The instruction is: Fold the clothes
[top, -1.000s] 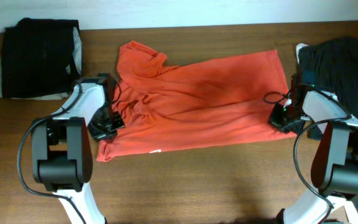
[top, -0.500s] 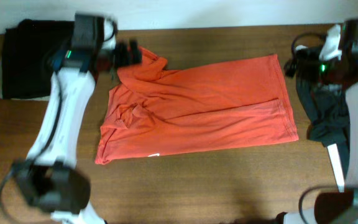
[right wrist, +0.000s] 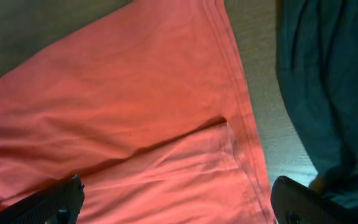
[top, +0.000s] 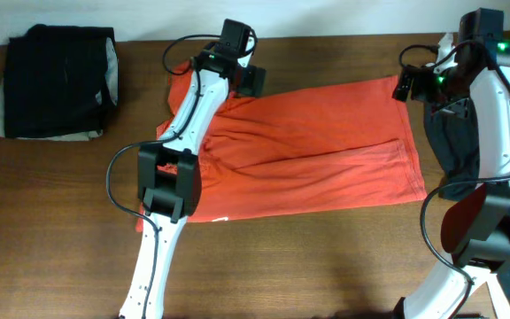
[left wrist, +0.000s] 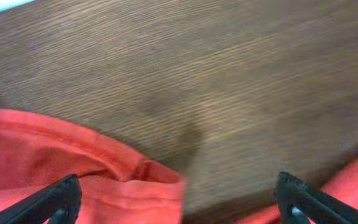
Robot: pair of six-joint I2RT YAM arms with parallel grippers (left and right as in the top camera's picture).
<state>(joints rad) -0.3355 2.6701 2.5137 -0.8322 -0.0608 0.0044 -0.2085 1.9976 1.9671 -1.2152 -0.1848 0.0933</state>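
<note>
I will fold the red-orange T-shirt [top: 308, 151] toward the front, so next I need to grab the folded hem [top: 235, 98] at the T-shirt's back edge with my left gripper.
The red-orange T-shirt [top: 308, 151] lies spread across the middle of the table, with a bit of white [top: 220, 216] at its front left edge. My left gripper [top: 248, 78] hovers open over the shirt's back edge near the left end. In the left wrist view, its fingers [left wrist: 64, 198] straddle a folded hem of the shirt [left wrist: 92, 168] and bare wood. My right gripper [top: 407, 86] is open above the back right corner. In the right wrist view, the shirt [right wrist: 135, 106] lies flat under the right gripper [right wrist: 176, 200]. Neither gripper holds anything.
A folded black garment [top: 58, 81] rests on a pale cloth at the back left corner. A dark garment [top: 454, 133] is heaped at the right edge, just beside the shirt's hem [right wrist: 328, 81]. Bare wooden table [top: 326, 257] stretches along the front.
Both grippers were shut at the shirt's front corners a second ago. They have opened, let go and swung to its back edge. The shirt now lies flatter.
</note>
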